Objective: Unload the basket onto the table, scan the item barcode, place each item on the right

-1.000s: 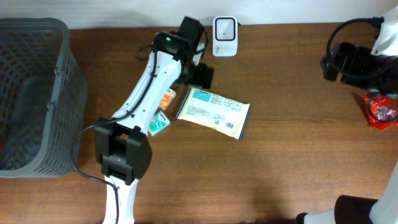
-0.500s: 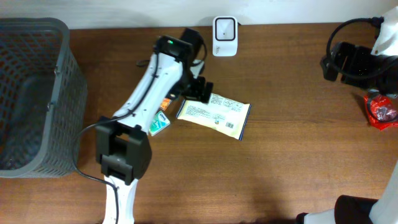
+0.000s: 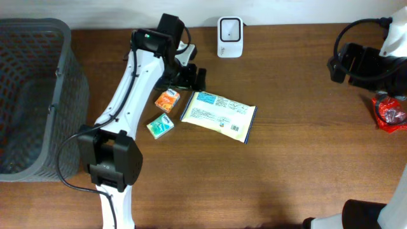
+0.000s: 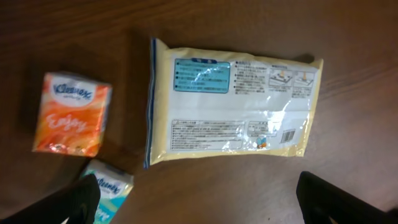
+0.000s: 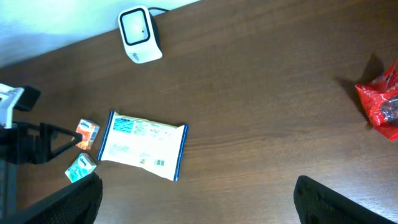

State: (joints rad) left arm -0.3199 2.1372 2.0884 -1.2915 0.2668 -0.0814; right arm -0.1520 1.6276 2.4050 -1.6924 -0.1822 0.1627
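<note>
Next, my left gripper grabs the yellow pack [image 3: 219,115] by the blue sealed edge farthest from the barcode, which leaves the barcode free to scan.
A flat yellow pack [image 3: 219,115] lies printed side up on the brown table, its barcode [image 4: 287,135] near one corner. The white scanner [image 3: 229,28] stands at the table's far edge. My left gripper [image 3: 191,77] hovers open just beyond the pack's upper left corner; in the left wrist view the left gripper [image 4: 202,202] holds nothing, with the pack [image 4: 230,109] lying below and apart from it. At the far right, high above the table, my right gripper [image 3: 356,63] is open and empty, and in its wrist view the right gripper [image 5: 199,199] looks down on the pack [image 5: 143,144] and scanner [image 5: 139,35].
An orange tissue pack [image 3: 168,100] and a teal tissue pack [image 3: 161,126] lie just left of the yellow pack. A grey basket [image 3: 35,95] fills the left side. A red bag [image 3: 389,111] sits at the right edge.
My left arm has swung left and back from over the pack's corner, uncovering the orange and teal tissue packs. The pack and the right arm have not moved.
</note>
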